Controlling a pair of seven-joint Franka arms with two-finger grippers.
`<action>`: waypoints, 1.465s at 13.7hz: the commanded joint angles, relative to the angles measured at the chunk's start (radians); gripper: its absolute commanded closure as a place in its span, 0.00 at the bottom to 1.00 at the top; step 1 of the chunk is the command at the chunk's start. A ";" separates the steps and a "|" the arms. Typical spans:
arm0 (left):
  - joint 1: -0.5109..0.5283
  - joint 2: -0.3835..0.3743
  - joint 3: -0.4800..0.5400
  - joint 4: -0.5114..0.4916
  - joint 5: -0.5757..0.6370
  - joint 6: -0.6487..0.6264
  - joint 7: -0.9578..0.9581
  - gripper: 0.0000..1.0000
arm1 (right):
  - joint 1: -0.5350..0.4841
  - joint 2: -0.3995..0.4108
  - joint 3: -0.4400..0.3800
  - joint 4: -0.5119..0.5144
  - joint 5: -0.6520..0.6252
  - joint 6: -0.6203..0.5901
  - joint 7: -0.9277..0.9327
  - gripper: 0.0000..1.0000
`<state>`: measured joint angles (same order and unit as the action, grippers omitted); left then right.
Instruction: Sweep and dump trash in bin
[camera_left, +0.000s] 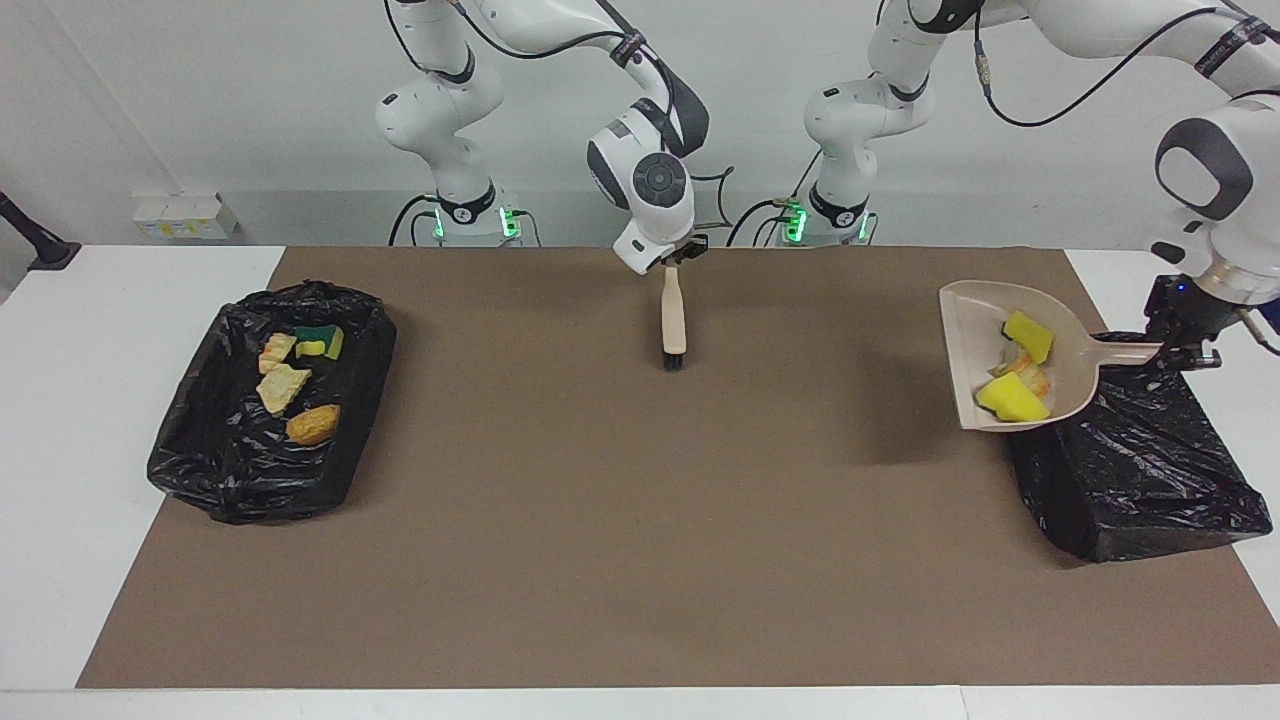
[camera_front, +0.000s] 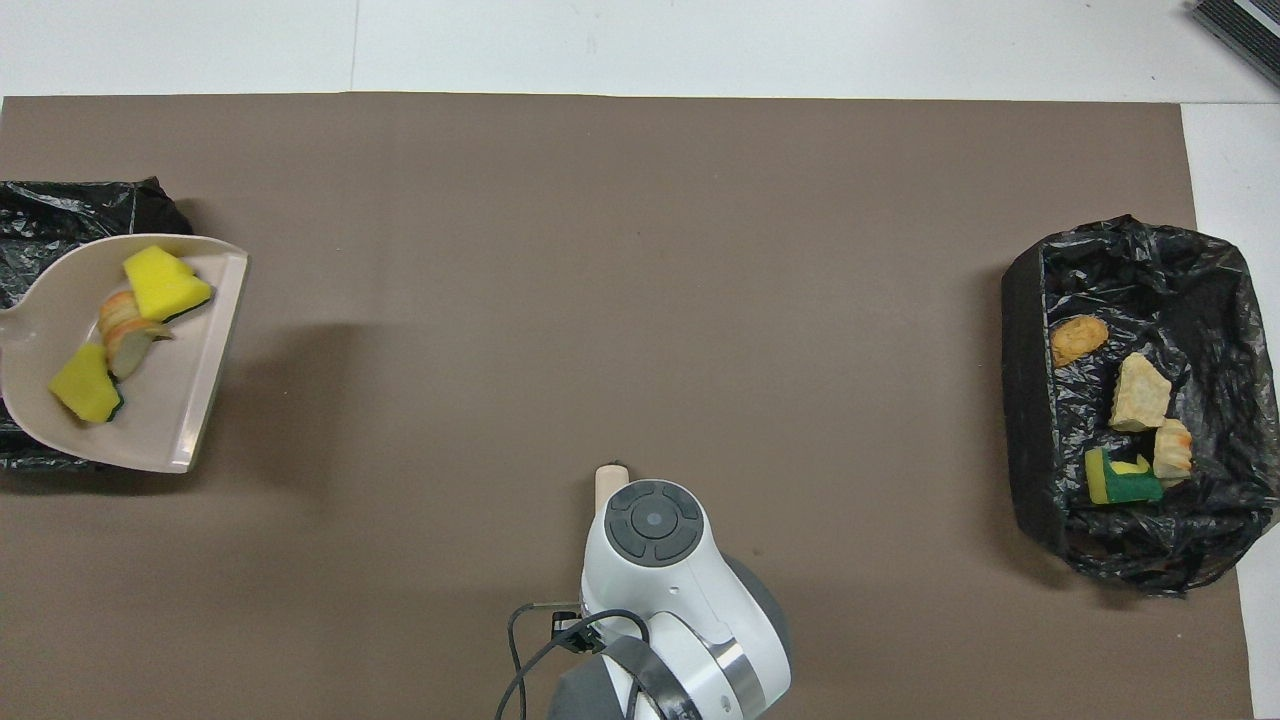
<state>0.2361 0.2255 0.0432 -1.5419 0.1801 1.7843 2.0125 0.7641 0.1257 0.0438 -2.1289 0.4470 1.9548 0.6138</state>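
The brush's end is low on the brown mat in the overhead view. I will let go of the brush with my right gripper, since its end is down there.
My left gripper (camera_left: 1176, 345) is shut on the handle of the beige dustpan (camera_left: 975, 330), which it holds raised over the edge of a black-bagged bin (camera_left: 1140, 480) at the left arm's end. The pan (camera_front: 170, 420) carries trash: two yellow sponge chunks (camera_left: 1028, 337) (camera_front: 163, 283) and a pastry piece (camera_left: 1030, 376) (camera_front: 125, 330). My right gripper (camera_left: 673, 262) is shut on the beige hand brush (camera_left: 674, 318), which lies flat on the mat, its bristle end pointing away from the robot. In the overhead view only the brush's end (camera_front: 610, 478) shows, past the wrist.
A second black-bagged bin (camera_left: 200, 450) (camera_front: 1025, 400) at the right arm's end holds a green-and-yellow scrub sponge (camera_left: 322, 342), bread pieces (camera_left: 283, 385) and a golden pastry (camera_left: 313, 424). A brown mat (camera_left: 640, 540) covers the white table.
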 joint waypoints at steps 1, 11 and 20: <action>0.095 0.020 -0.013 0.051 -0.022 0.021 0.141 1.00 | -0.014 -0.035 0.005 -0.031 0.015 0.000 -0.040 1.00; 0.213 0.184 0.006 0.278 0.001 0.116 0.160 1.00 | -0.014 -0.035 0.004 -0.033 0.016 -0.010 -0.075 0.00; 0.091 0.181 0.003 0.145 0.615 0.257 -0.276 1.00 | -0.285 -0.080 -0.010 0.374 -0.127 -0.367 -0.078 0.00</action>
<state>0.3400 0.4457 0.0342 -1.3437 0.7100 2.0219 1.7767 0.5302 0.0318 0.0273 -1.8498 0.3869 1.6379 0.5548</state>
